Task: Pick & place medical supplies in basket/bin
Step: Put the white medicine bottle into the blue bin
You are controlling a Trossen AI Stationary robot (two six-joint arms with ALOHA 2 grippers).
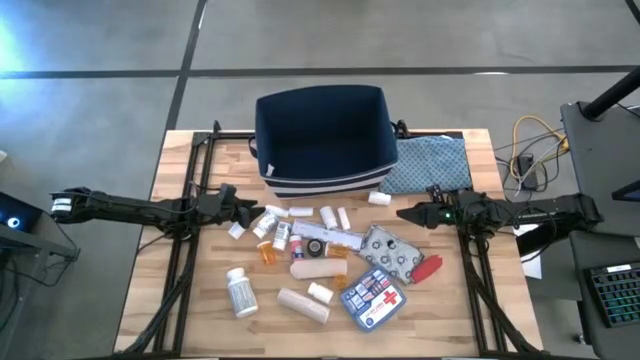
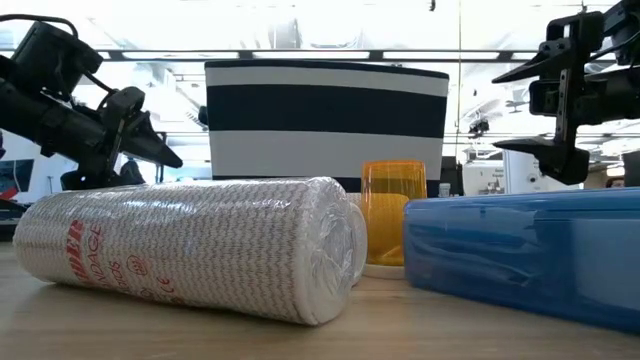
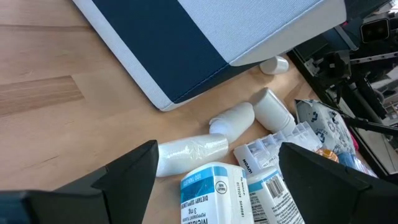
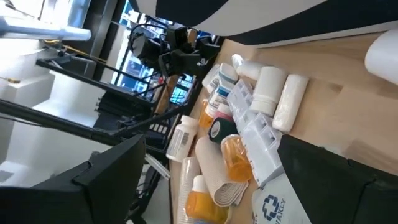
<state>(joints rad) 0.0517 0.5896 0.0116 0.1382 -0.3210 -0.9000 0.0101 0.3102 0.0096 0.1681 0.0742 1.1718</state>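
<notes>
The white pill bottle needs to go in the bin [image 1: 320, 140], so my right gripper should grab the bottle next by its end with the cap [image 1: 379, 198].
The navy-blue bin [image 1: 320, 140] with white stripes near its base stands at the table's far middle. In front of it the medical supplies lie scattered on the wood: white pill bottles [image 1: 240, 292], orange vials [image 1: 268, 254], beige bandage rolls [image 1: 303, 305], a printed silver-white packet [image 1: 393, 252], a blue plastic first-aid box [image 1: 373, 296] and a red tool [image 1: 428, 268]. My left gripper [image 1: 245, 212] hovers open at the left end of the pile, above white bottles [image 3: 233, 118]. At the pile's right end, my right gripper [image 1: 405, 213] hovers open. Neither touches anything.
A blue-grey patterned cloth [image 1: 428, 165] lies flat to the right of the bin. Black frame rails [image 1: 190, 200] run along the table's left and right sides. Bare wood shows at the near left corner [image 1: 170, 320]. Cables [image 1: 530, 150] lie off the table at right.
</notes>
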